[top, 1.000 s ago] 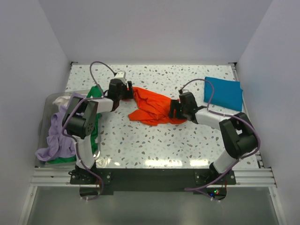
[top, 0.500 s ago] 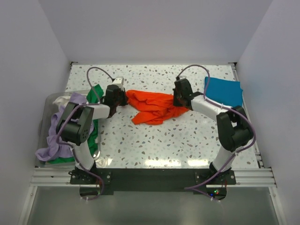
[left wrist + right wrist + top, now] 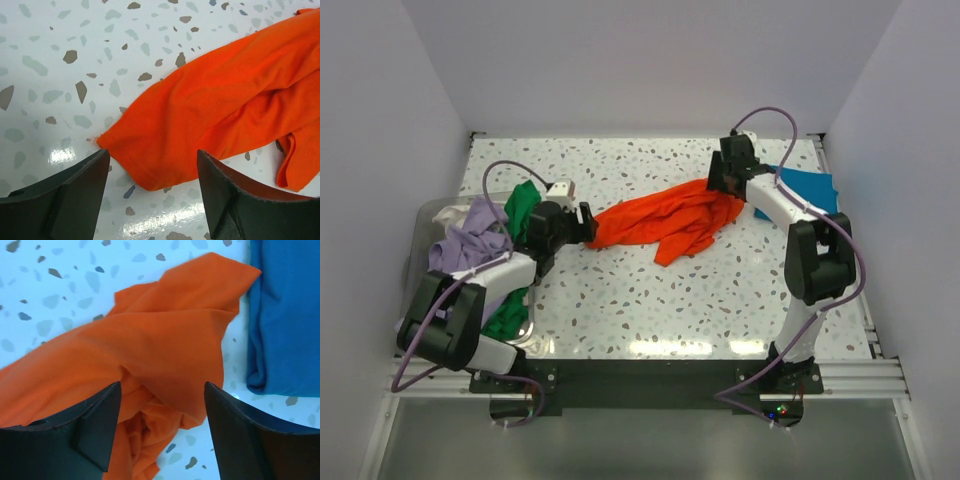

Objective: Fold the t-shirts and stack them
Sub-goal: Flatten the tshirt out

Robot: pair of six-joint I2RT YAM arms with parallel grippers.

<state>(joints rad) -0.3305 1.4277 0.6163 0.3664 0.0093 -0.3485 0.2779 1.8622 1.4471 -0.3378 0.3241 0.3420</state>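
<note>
The orange t-shirt (image 3: 665,218) should be grabbed next by its end nearest the bin, with my left gripper. Then the rest can spread out for folding.
The orange t-shirt (image 3: 665,218) lies stretched and crumpled across the middle of the table. My left gripper (image 3: 586,222) is at its left end. In the left wrist view the gripper (image 3: 152,159) is open, and the shirt's end (image 3: 200,110) lies on the table between and ahead of the fingers. My right gripper (image 3: 724,186) is over the shirt's right end. In the right wrist view it (image 3: 162,390) is open above bunched orange cloth (image 3: 165,355). The teal-blue t-shirt (image 3: 800,192) lies folded at the far right and also shows in the right wrist view (image 3: 285,315).
A clear bin (image 3: 420,215) at the table's left edge holds a lavender t-shirt (image 3: 455,250), a green one (image 3: 523,200) and a whitish one (image 3: 450,213). White walls enclose the speckled table (image 3: 650,300) on three sides.
The arms moved apart: the left drew back toward the bin, the right went to the far right near the teal shirt. The orange shirt was pulled out longer between them.
</note>
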